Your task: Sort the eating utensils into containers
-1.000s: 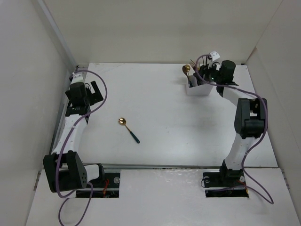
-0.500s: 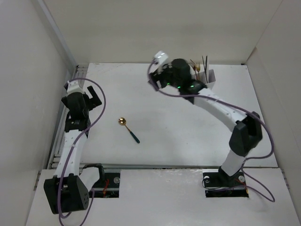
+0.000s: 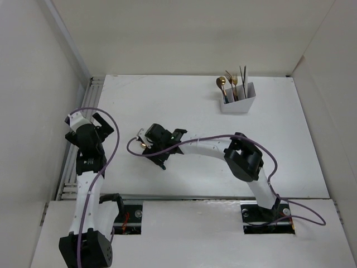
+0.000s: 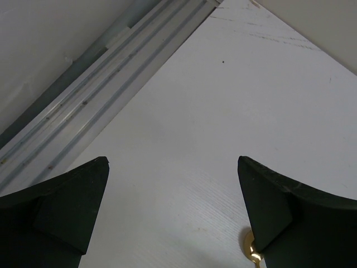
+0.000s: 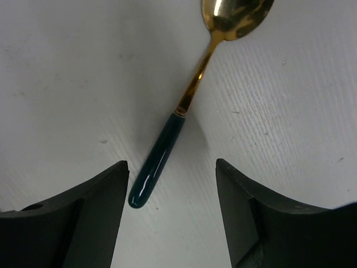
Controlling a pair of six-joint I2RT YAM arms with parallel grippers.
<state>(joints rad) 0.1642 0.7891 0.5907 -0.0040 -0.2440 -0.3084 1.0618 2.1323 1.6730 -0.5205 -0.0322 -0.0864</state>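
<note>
I have my right gripper open above the teal handle (image 5: 160, 158), so the spoon would stay flat on the white table if I lifted my gripper now.
A gold-headed spoon with a dark teal handle (image 5: 160, 158) lies flat on the white table. My right gripper (image 5: 171, 164) is open and hovers just above it, with the handle's end between the jaws, close to the left finger (image 5: 83, 218). From above, my right gripper (image 3: 157, 155) covers most of the spoon (image 3: 144, 144). The white box (image 3: 237, 104) stands at the back right and holds a gold spoon, a fork and chopsticks upright. My left gripper (image 3: 100, 124) is open and empty at the left edge; its wrist view (image 4: 172, 162) shows the spoon's gold bowl (image 4: 251, 252) by the right finger.
A metal rail (image 4: 83, 106) runs along the table's left edge beside my left arm. White walls enclose the table on the left, back and right. Purple cables loop off both arms.
My right arm has swung from the white box at the back right across to the spoon at centre left. My left arm has drawn back toward the near left.
</note>
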